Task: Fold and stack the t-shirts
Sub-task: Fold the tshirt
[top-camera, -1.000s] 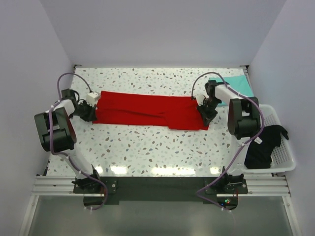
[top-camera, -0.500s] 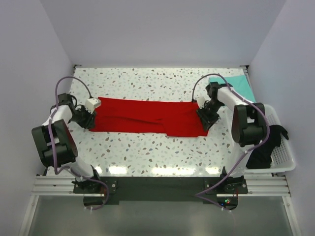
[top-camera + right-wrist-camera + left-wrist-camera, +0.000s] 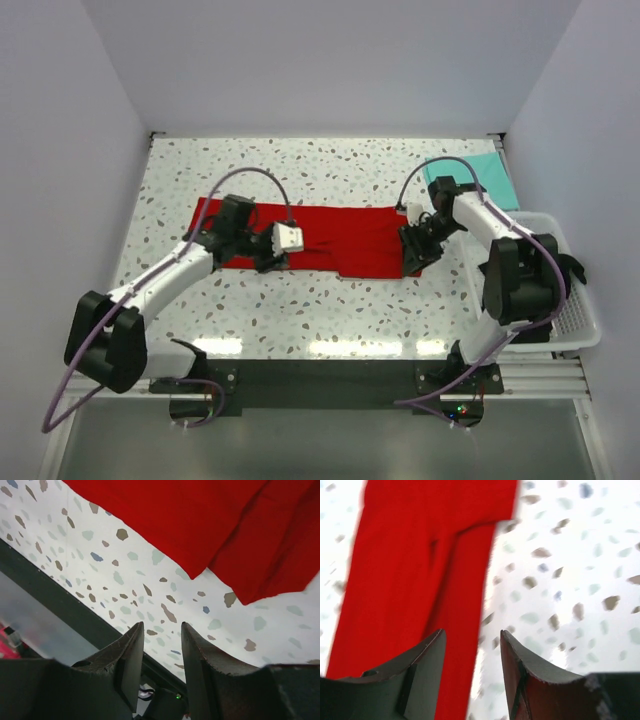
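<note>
My right gripper grabs the red t-shirt's front corner next, to fold its front edge over.
The red t-shirt lies flat on the table as a long folded strip, running left to right. My left gripper hovers over the strip's front edge left of centre, jaws open and empty. In the left wrist view the red t-shirt has its edge running between the open fingers of the left gripper. My right gripper stands open at the strip's right end. The right wrist view has the right gripper over bare table, just off a corner of the red t-shirt. A mint-teal t-shirt lies folded at the back right. A black t-shirt peeks from the basket.
A white lattice basket sits at the table's right edge, partly behind the right arm. The speckled table ends in a dark rail at the front. White walls close in the back and both sides.
Both grippers have opened and let go of the red t-shirt. The left arm has swung from the strip's left end to its front edge nearer the middle. The right gripper has risen and shifted a little.
</note>
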You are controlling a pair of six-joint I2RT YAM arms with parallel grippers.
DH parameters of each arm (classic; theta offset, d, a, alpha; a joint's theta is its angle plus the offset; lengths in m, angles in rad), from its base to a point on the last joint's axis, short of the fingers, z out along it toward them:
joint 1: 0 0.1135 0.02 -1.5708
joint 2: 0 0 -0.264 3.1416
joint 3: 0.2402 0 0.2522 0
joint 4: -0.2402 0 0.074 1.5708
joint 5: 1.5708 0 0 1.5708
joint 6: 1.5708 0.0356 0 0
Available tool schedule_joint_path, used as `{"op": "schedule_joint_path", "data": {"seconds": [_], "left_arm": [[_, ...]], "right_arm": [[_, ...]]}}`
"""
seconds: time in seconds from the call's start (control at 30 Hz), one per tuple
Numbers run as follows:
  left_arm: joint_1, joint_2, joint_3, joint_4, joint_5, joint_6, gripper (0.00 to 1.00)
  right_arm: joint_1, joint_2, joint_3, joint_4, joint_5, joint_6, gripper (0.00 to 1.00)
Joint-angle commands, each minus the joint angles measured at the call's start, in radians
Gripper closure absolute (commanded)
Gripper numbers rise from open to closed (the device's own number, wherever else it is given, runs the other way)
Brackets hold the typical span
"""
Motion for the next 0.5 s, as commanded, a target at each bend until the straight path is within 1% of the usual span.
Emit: {"op": "schedule_joint_path", "data": {"seconds": [0.0,0.1,0.2,0.27,0.37,0.47], "left_arm": [[-0.201,-0.012,-0.084,0.238,-0.05,-0.075,0.47],[-0.292,0.047,-0.078,0.284,-0.099,-0.063,0.49],[-0.332,0.092,-0.096,0.332,-0.111,-0.023,0.5],[-0.349,0.115,-0.116,0.362,-0.122,0.005,0.49],[-0.387,0.147,-0.127,0.372,-0.13,0.055,0.49],[-0.433,0.147,-0.168,0.42,-0.174,0.146,0.49]], "right_arm": [[-0.001,0.05,-0.047,0.076,-0.063,0.076,0.6],[-0.001,0.085,-0.055,0.106,-0.043,0.091,0.6],[-0.001,0.099,-0.068,0.174,-0.019,0.114,0.6],[0.0,0.127,-0.07,0.195,-0.022,0.128,0.6],[0.0,0.165,-0.065,0.21,-0.036,0.134,0.63],[0.0,0.193,-0.064,0.222,-0.039,0.14,0.65]]}}
